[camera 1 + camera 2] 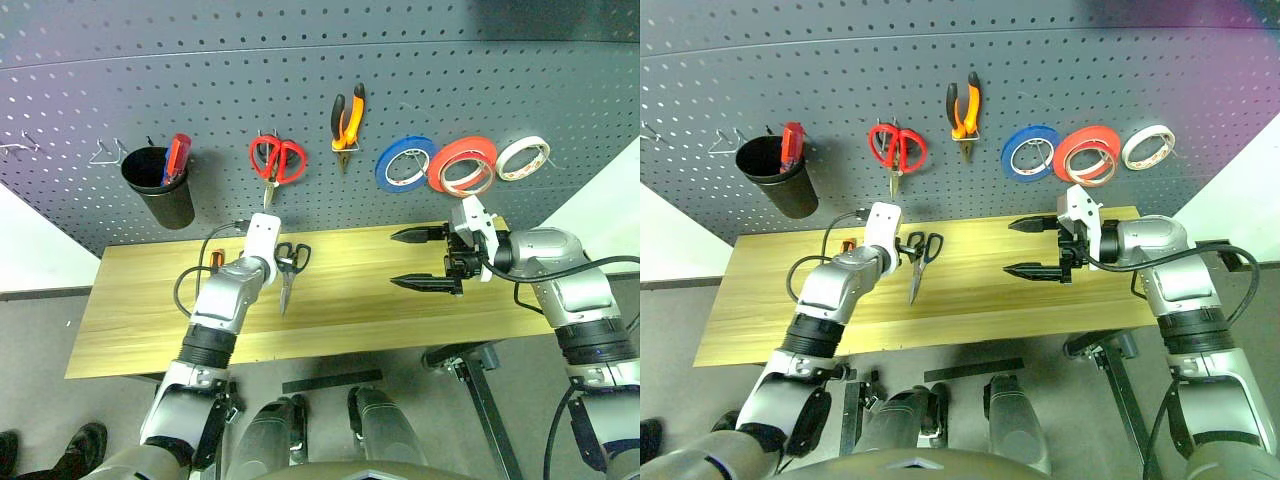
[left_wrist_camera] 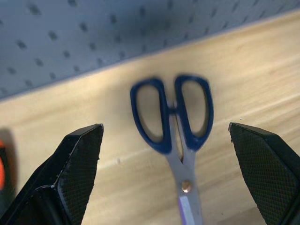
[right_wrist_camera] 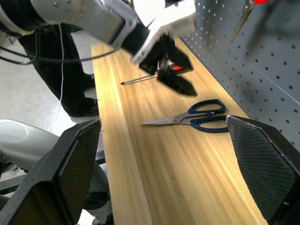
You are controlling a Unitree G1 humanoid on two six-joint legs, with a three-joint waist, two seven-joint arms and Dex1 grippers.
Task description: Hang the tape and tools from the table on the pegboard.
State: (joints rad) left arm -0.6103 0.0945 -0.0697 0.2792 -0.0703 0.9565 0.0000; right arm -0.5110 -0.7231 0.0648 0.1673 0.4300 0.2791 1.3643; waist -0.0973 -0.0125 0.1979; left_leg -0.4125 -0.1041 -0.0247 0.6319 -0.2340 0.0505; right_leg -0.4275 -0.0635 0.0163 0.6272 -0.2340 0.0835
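My fingers are still high above the scissors' pivot screw, so it is too early to close. My left gripper lowers first, then closes on the scissors.
Dark blue-handled scissors lie on the yellow table, handles toward the pegboard. My left gripper hovers just above them, open, with the handles between its fingers and not touched. A screwdriver with an orange-and-black handle lies just left of that arm, partly hidden. My right gripper is open and empty over the right half of the table, pointing left. The orange pliers and the red-orange tape hang on the pegboard.
On the pegboard hang a black cup holding a red-handled tool, red scissors, a blue roll and a white roll. A person's dark legs stand beside the table's left end.
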